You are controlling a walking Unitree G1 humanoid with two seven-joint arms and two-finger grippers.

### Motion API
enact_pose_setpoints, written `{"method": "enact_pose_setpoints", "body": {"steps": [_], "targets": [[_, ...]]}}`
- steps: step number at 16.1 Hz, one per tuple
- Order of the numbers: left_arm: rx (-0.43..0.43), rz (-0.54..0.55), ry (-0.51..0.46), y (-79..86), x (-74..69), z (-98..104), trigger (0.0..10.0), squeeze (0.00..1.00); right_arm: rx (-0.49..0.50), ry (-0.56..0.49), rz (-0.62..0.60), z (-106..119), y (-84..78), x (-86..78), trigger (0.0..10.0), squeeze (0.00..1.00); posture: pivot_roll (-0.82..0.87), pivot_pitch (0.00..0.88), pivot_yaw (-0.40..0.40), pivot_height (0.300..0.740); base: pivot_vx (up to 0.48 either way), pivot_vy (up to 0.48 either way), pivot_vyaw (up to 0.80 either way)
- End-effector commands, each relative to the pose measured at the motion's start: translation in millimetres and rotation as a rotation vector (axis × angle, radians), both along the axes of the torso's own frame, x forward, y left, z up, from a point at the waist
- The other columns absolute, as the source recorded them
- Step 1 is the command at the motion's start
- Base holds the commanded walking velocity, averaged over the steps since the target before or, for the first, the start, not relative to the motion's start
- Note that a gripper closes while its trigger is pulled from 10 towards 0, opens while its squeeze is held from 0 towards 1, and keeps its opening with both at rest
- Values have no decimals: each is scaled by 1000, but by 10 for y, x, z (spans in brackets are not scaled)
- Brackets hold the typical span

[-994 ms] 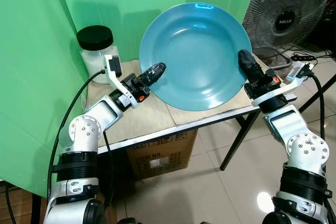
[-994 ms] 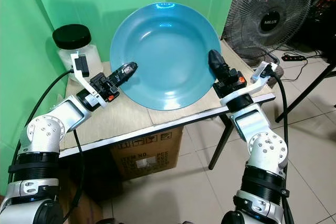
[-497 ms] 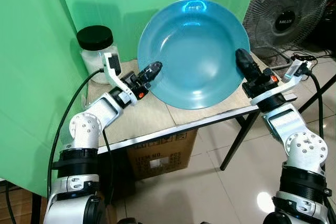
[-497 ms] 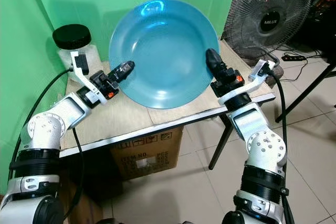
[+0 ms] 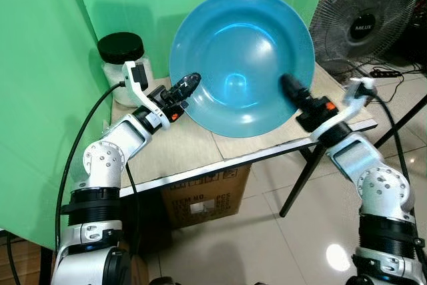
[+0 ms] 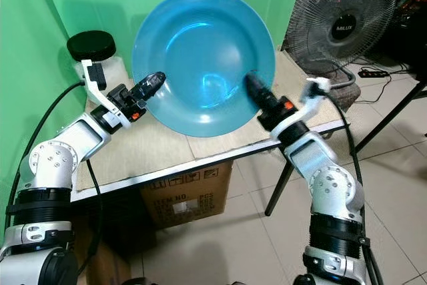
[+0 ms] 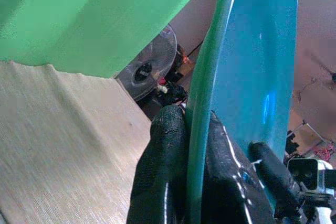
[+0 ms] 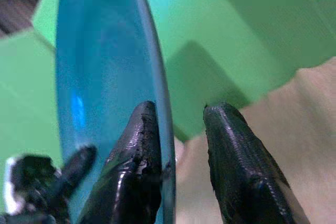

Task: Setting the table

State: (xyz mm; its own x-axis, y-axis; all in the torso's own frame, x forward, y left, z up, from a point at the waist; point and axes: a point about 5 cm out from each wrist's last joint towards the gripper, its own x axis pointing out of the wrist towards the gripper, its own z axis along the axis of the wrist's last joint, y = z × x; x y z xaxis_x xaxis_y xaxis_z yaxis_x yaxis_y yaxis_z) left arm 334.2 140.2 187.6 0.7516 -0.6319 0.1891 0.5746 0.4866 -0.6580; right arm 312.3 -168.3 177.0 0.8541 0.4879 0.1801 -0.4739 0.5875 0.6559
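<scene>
My right gripper next needs to take the plate by its thin rim (image 5: 300, 102), because the plate's broad round side (image 5: 237, 58) is far wider than my gripper's open fingers.
A big blue plate (image 5: 241, 51) is held up above the table (image 5: 187, 155), tilted steeply with its hollow toward me. My left gripper (image 5: 189, 83) is shut on the plate's left rim; in the left wrist view its fingers (image 7: 165, 145) pinch the thin edge from both sides. My right gripper (image 5: 288, 85) is at the lower right part of the plate. In the right wrist view it stands open (image 8: 178, 109), straddling the rim. One finger (image 8: 139, 140) lies against the inner face and the other stands apart behind the plate.
A glass jar with a black lid (image 5: 123, 61) stands at the table's back left, close behind my left arm. A standing fan (image 5: 370, 11) is at the right beyond the table. A cardboard box (image 5: 203, 198) sits under the table. Green backdrop behind.
The plate has risen and tipped more upright. My right gripper has moved left, from the right rim inward over the plate's lower right, with its wrist turned. The left gripper keeps its hold.
</scene>
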Motion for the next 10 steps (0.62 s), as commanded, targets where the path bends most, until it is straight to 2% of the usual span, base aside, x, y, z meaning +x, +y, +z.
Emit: {"method": "enact_pose_setpoints", "body": {"steps": [1,3,4,5,6,10], "targets": [[-37,-56,-112,-45,-23,230,0,0,-53,17,-38,-44,-42,0,10000,0,14,0,11,740,0,0,0],[-40,-91,-109,-64,-44,228,0,0,-36,-17,-24,2,-35,-5,9843,0,12,0,13,740,0,0,0],[-41,-105,-108,-74,-56,225,0,0,-31,-23,-21,11,-33,-9,4588,0,12,0,13,740,0,0,0],[-41,-107,-107,-76,-59,224,0,0,-30,-23,-23,11,-34,-9,1020,0,12,0,13,740,0,0,0],[-42,-112,-106,-78,-62,222,0,0,-29,-26,-25,12,-34,-8,0,0,12,0,14,740,0,0,0],[-41,-119,-97,-75,-62,209,0,0,-36,-37,-30,4,-36,-7,0,0,12,0,16,740,0,0,0]]}}
